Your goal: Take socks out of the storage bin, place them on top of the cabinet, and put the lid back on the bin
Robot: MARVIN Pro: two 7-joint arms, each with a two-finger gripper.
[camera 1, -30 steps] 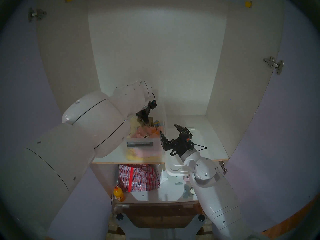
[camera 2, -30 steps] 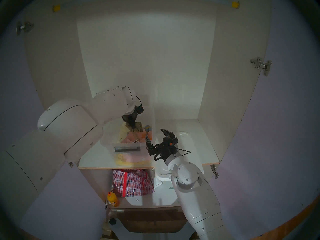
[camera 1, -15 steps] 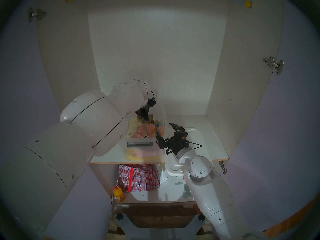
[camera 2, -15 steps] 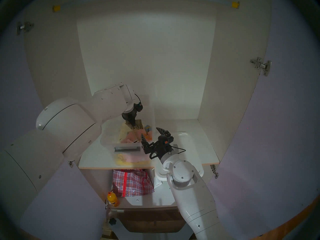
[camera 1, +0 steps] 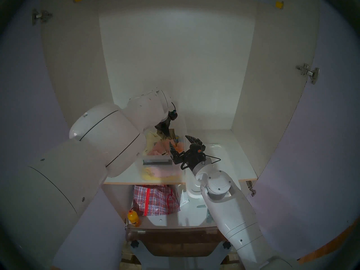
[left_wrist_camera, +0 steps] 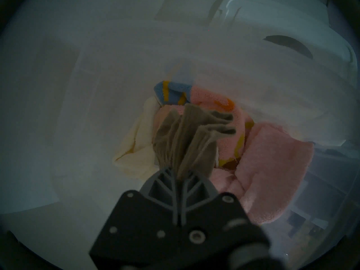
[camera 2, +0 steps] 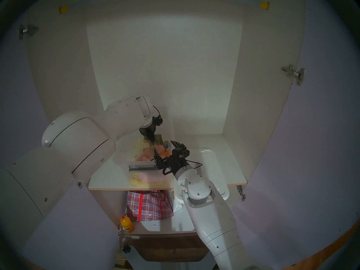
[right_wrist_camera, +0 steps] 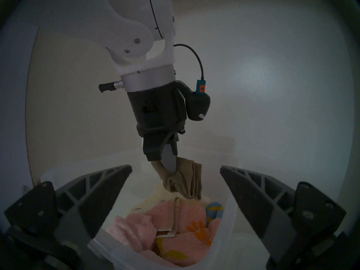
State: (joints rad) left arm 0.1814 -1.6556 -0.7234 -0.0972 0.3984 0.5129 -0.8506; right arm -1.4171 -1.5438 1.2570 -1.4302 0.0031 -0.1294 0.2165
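My left fingers cover the socks' upper end, so my right gripper should next grab their free hanging end (camera 1: 172,134).
My left gripper (right_wrist_camera: 171,166) is shut on the socks (right_wrist_camera: 187,182), a khaki folded bundle (left_wrist_camera: 187,141) that hangs just above the pink cloths inside the clear storage bin (camera 1: 157,162). The bin stands open on the cabinet's white shelf (camera 1: 120,176). My right gripper (camera 1: 181,144) is open and empty over the bin's near right corner, facing the left gripper (camera 1: 165,134). The white lid (camera 1: 218,152) lies flat on the shelf to the right of the bin, partly under my right arm and overhanging the shelf's front edge.
Pink, orange, yellow and blue cloths (right_wrist_camera: 175,215) fill the bin. Below the shelf sit a red-checked bag (camera 1: 155,200) and an orange bottle (camera 1: 133,219). Lilac doors stand open on both sides, with a hinge (camera 1: 307,72) at right. White cabinet walls close in behind.
My right gripper has moved left and farther in, from over the lid to the bin's right edge, staying open. The left gripper has risen slightly with the socks.
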